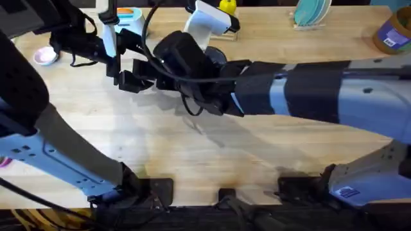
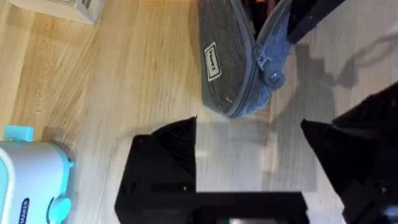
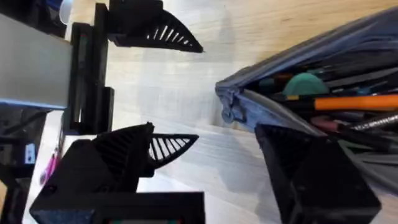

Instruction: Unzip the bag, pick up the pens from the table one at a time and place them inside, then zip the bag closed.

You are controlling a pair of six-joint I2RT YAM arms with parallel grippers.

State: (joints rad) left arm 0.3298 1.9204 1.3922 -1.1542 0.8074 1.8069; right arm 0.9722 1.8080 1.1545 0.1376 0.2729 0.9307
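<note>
My left gripper grabs the bag by its end [image 2: 229, 102] beside the label next, as the metal pull [image 2: 273, 78] still has the open zipper to close.
The grey-blue bag [image 2: 227, 68] lies on the table [image 1: 192, 160], its metal pull [image 2: 273, 78] at the near end. In the right wrist view the bag [image 3: 348, 46] gapes open; an orange pen [image 3: 357, 101] and a dark pen with a teal tip [image 3: 305, 84] lie inside. My right gripper [image 3: 205, 130] is open at the bag's zipper end [image 3: 227, 112], with one finger [image 3: 311, 168] over the bag's side. My left gripper [image 2: 249, 124] is open just short of that same end, holding nothing. From overhead, the right arm [image 1: 289, 96] covers the bag.
A white and teal device [image 2: 31, 180] stands beside my left gripper, with a slatted wooden crate [image 2: 62, 6] beyond it. At the table's far edge are a white object [image 1: 209, 19], teal plates [image 1: 311, 13] and a blue tub [image 1: 392, 32]. A small pink dish [image 1: 45, 56] sits far left.
</note>
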